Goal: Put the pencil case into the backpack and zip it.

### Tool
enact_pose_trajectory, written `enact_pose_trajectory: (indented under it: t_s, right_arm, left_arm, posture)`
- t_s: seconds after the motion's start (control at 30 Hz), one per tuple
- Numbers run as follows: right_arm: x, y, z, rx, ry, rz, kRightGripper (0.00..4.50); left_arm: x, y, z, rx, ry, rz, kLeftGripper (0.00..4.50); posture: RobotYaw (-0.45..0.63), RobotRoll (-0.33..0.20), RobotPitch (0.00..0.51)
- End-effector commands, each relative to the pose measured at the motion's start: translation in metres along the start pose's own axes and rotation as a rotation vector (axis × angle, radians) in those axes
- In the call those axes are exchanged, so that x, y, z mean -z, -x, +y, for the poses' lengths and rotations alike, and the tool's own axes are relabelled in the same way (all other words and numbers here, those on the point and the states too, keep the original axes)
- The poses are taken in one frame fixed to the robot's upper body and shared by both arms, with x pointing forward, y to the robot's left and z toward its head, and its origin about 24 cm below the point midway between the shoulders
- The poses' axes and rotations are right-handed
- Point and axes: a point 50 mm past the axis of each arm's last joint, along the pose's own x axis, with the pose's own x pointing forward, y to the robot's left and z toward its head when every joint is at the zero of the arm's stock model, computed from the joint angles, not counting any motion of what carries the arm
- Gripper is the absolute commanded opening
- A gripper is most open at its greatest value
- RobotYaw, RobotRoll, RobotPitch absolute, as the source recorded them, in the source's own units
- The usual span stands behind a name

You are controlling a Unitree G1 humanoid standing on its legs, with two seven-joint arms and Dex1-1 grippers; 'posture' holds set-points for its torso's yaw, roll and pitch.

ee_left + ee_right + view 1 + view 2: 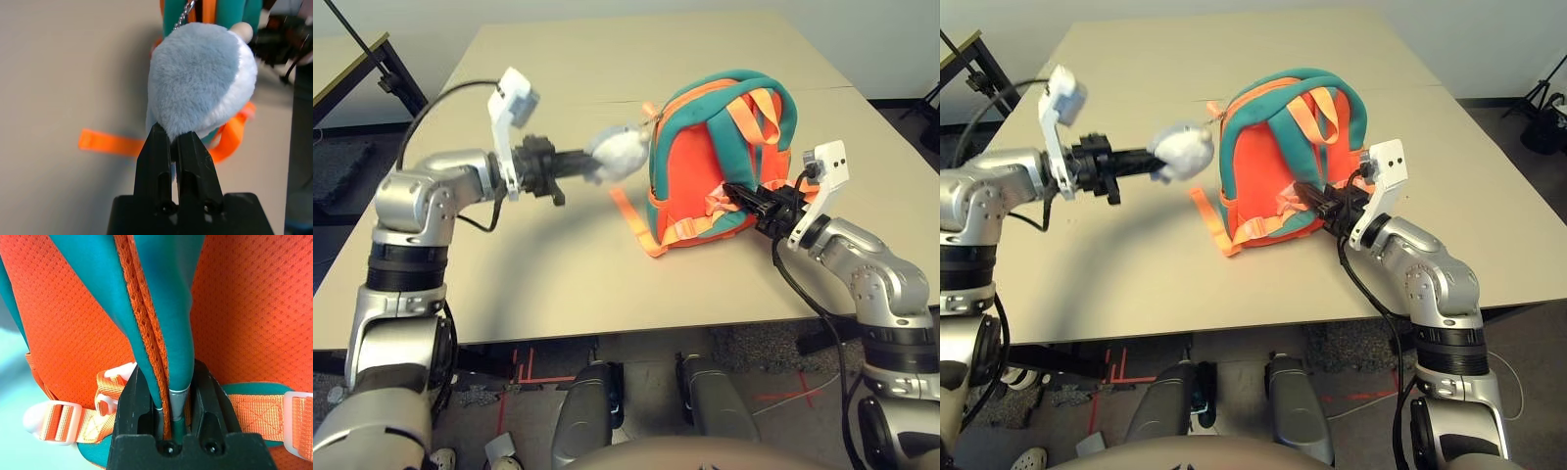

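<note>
I need to open my right gripper now, because the backpack's lower edge point(710, 238) is resting on the tabletop and the strap would hang from the backpack's upright back.
The orange backpack point(705, 166) with teal trim stands upright in the middle of the table, its strap side facing me. My left gripper point(590, 163) is shut on the grey plush whale charm point(617, 152), held out to the backpack's left on its small chain point(184, 12). My right gripper point(736, 194) is shut on both teal shoulder straps, pinched together point(168, 308) low on the backpack's right side; the straps run between its fingers point(134, 406). The white pencil case is out of view.
A loose orange strap point(631, 220) trails on the tan table point(558, 274) to the backpack's left. A seam point(862, 90) joins a second table at the back. A black stand point(372, 49) leans at the far left.
</note>
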Motion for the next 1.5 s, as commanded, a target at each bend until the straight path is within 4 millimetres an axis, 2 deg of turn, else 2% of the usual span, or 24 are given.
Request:
enact_pose_trajectory:
  t_s: [0.03,0.37,0.57,0.67,0.83,1.0,1.03,1.23,1.3,1.5]
  right_arm:
    - [0.012,0.000,-0.003,0.021,-0.019,0.059,0.75]
    - [0.012,-0.003,-0.002,0.020,-0.020,0.059,0.75]
    - [0.013,-0.004,-0.002,0.021,-0.023,0.058,0.75]
    - [0.013,-0.004,-0.001,0.022,-0.023,0.057,0.75]
    - [0.011,-0.002,-0.001,0.025,-0.015,0.051,0.75]
    - [0.004,0.002,0.006,-0.043,0.016,0.022,0.75]
    - [0.002,0.003,0.008,-0.061,0.017,0.013,1.48]
    - [-0.001,0.017,0.016,-0.123,0.008,0.031,3.77]
    - [-0.003,0.024,0.013,-0.117,0.009,0.046,4.48]
    - [-0.009,0.048,0.008,-0.120,0.011,0.088,4.48]
  left_arm:
    - [0.032,-0.004,0.005,-0.040,0.006,0.130,0.00]
    - [0.068,-0.027,-0.001,0.044,0.004,0.286,0.00]
    - [0.087,-0.039,0.002,0.063,-0.088,0.405,0.00]
    - [0.080,-0.045,0.002,0.075,-0.085,0.363,0.00]
    - [0.052,-0.048,0.004,0.077,-0.012,0.154,0.00]
    - [0.029,-0.043,0.003,0.086,0.064,0.004,1.67]
    - [0.028,-0.042,0.001,0.096,0.072,-0.004,2.07]
    - [0.032,-0.038,-0.007,0.109,0.085,0.006,4.49]
    - [0.034,-0.037,-0.007,0.105,0.090,0.009,4.50]
    - [0.036,-0.036,-0.009,0.104,0.099,0.011,4.50]
  posture:
    - [-0.18,0.000,0.114]
    - [-0.18,0.000,0.115]
    - [-0.18,0.000,0.118]
    - [-0.19,0.000,0.118]
    - [-0.19,0.000,0.117]
    - [-0.19,0.000,0.116]
    - [-0.19,0.000,0.115]
    - [-0.19,0.000,0.115]
    - [-0.19,0.000,0.116]
    - [-0.20,0.000,0.117]
